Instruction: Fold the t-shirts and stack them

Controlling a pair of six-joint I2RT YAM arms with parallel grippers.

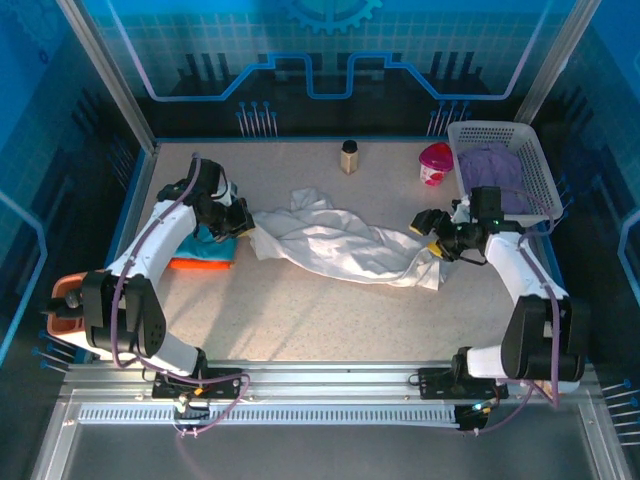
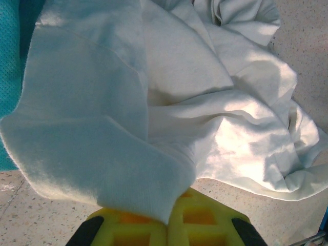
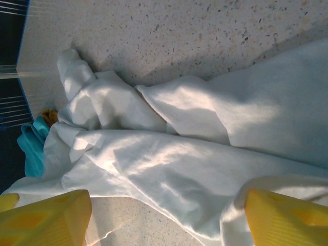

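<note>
Next, my right gripper grips the white t-shirt's edge at the end opposite my left gripper, to spread the t-shirt flat for folding.
The large white t-shirt lies crumpled across the middle of the table. My left gripper is shut on its left edge; in the left wrist view the yellow fingers pinch a fold of white cloth. Just left of that grip, the teal t-shirt rests folded on the orange t-shirt. My right gripper hovers open at the white shirt's right end. In the right wrist view its fingers stand wide apart, with white cloth under the gap and bunched at the right finger.
A white mesh basket holding purple cloth stands at the back right, close behind my right arm. A pink cup and a small bottle stand along the far edge. Bare tabletop lies in front of the white shirt.
</note>
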